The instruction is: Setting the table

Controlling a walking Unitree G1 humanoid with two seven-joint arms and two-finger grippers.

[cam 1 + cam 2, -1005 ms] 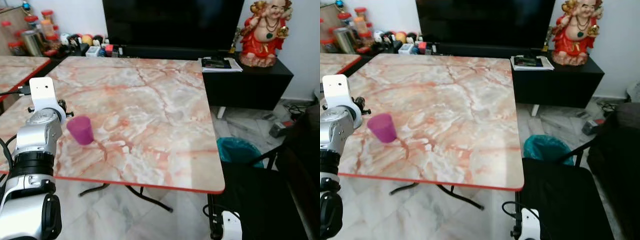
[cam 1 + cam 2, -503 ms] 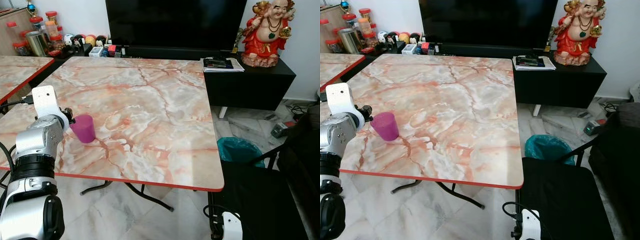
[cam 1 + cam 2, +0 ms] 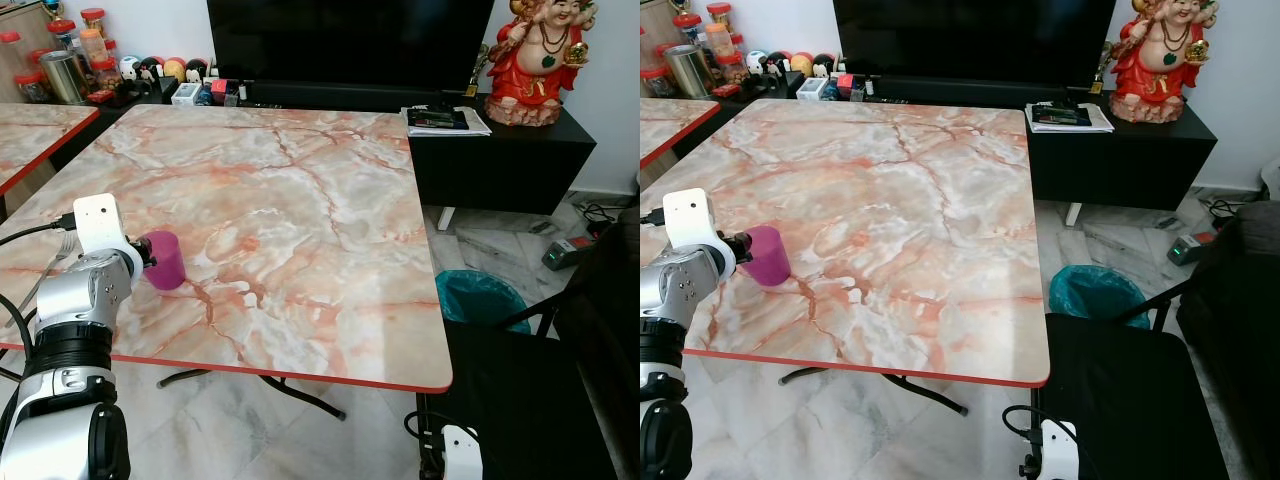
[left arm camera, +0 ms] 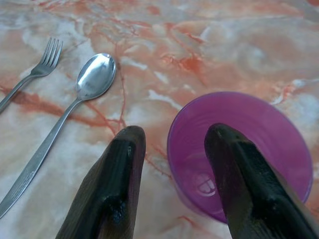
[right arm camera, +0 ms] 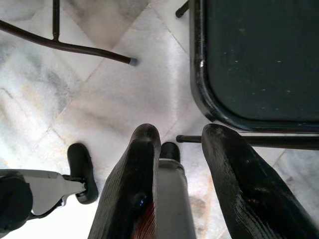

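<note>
Next, my left gripper picks up the cup by its thin rim [image 4: 169, 148], since the cup's opening is wider than my spread fingers.
A purple plastic cup [image 3: 162, 260] stands upright near the front edge of the marble table [image 3: 300, 190]. My left gripper [image 4: 174, 132] is open at the cup's rim. One black finger [image 4: 234, 164] reaches inside the cup and the other finger [image 4: 117, 174] stays outside, a small gap away from the wall. A metal spoon [image 4: 94, 74] and a fork [image 4: 37, 72] lie on the table to the left of the cup. My right gripper [image 5: 182, 130] hangs open low over the tiled floor beside a black chair frame [image 5: 199, 74].
A black chair [image 3: 520, 400] stands at the table's right front corner, with a teal bin [image 3: 480, 300] behind it. A second marble table [image 3: 30, 130] sits to the left. A TV console with a red statue [image 3: 545, 60] and jars [image 3: 65, 60] lines the far wall.
The head camera has shifted a little. My left wrist has dropped lower and closer to the cup, which keeps its place on the table. The right arm still hangs.
</note>
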